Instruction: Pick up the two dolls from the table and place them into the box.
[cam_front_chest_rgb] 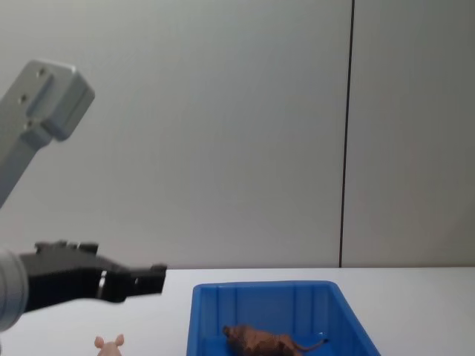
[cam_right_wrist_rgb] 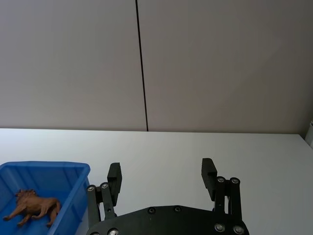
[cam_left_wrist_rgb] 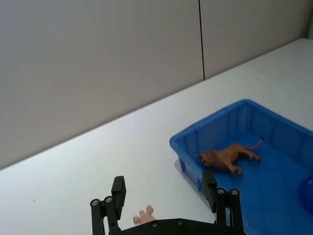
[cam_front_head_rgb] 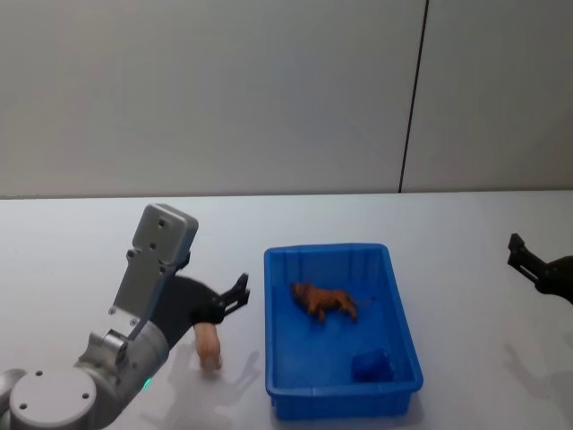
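I will grab the pink doll (cam_front_head_rgb: pixel 209 346) by its plump body with my left gripper next, then put it into the blue box.
The blue box (cam_front_head_rgb: pixel 267 315) stands in the middle of the white table. The brown doll (cam_front_head_rgb: pixel 324 302) lies on its side inside it, also seen in the left wrist view as the brown doll (cam_left_wrist_rgb: pixel 227 156) within the box (cam_left_wrist_rgb: pixel 205 125). On the table just left of the box lies the pink doll (cam_front_head_rgb: pixel 209 346). My left gripper (cam_front_head_rgb: pixel 240 293) hovers above and slightly beyond it, open, nothing between its fingers (cam_left_wrist_rgb: pixel 118 190). The pink doll (cam_left_wrist_rgb: pixel 144 214) peeks out under the gripper. My right gripper (cam_front_head_rgb: pixel 517 249) hangs open at the far right, well clear of the box.
A small dark blue object (cam_front_head_rgb: pixel 372 365) lies in the box's near right corner. A grey wall with a dark vertical seam (cam_front_head_rgb: pixel 412 98) runs behind the table. Bare tabletop stretches to both sides of the box.
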